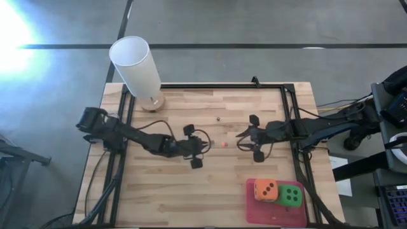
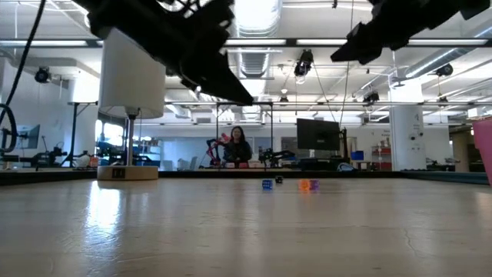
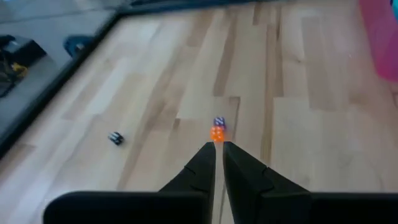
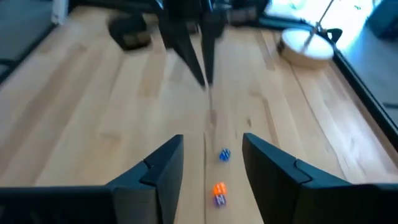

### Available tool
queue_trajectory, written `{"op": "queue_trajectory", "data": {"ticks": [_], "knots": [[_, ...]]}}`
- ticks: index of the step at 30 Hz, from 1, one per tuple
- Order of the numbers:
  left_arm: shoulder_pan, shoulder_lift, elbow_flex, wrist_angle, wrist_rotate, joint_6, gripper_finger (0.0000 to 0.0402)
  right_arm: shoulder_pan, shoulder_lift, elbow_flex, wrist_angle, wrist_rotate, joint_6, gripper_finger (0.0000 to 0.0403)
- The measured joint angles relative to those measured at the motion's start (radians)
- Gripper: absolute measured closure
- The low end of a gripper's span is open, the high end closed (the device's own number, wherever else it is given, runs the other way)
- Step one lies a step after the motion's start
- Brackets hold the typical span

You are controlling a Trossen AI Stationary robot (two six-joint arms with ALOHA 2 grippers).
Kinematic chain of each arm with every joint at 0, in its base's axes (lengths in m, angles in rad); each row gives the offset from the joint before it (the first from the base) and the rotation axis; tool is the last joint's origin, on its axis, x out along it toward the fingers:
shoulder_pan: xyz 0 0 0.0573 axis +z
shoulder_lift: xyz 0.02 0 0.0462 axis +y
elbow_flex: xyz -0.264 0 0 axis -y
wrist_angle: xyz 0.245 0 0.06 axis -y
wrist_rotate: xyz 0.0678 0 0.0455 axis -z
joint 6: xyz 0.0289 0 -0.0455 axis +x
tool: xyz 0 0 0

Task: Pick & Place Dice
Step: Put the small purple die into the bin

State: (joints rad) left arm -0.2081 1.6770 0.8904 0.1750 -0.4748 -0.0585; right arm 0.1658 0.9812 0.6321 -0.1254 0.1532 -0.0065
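Observation:
I next need to take hold of the small purple die by its opposite sides with my right gripper, to place it in the pink tray (image 1: 267, 215).
An orange die (image 1: 266, 189) and a bright green die (image 1: 291, 196) rest side by side in the pink bin (image 1: 264, 213) at the table's near right. My left gripper (image 1: 200, 149) hangs shut above the table's middle, holding nothing; its fingers (image 3: 208, 163) point toward several tiny dice on the wood. My right gripper (image 1: 245, 140) faces it from the right, also raised above the table. It is open (image 4: 212, 162) with nothing between its fingers. In the low view both grippers, left (image 2: 246, 98) and right (image 2: 346, 54), hang well above the tabletop.
Tiny dice lie on the wood between the grippers: an orange one (image 3: 217, 133), a blue one (image 4: 224, 154) and a dark one (image 1: 218, 118) farther back. A tall white cylinder lamp (image 1: 137, 67) on a round wooden base stands at the far left corner. A black frame (image 1: 222, 86) borders the table.

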Motion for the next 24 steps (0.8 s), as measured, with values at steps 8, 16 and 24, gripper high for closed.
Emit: {"op": "queue_trajectory", "data": {"ticks": [8,16,24], "knots": [[-0.044,-0.122,-0.057,-0.022,-0.083,0.003,0.0366,-0.084,0.112,0.000,0.002,-0.061,-0.017,0.0243],[-0.052,-0.159,-0.078,-0.024,-0.105,0.004,0.0366,-0.145,0.261,0.030,0.000,-0.083,-0.052,0.0257],[-0.053,-0.164,-0.079,-0.035,-0.111,0.011,0.0366,-0.151,0.424,0.070,0.005,-0.086,-0.048,0.0270]]}}
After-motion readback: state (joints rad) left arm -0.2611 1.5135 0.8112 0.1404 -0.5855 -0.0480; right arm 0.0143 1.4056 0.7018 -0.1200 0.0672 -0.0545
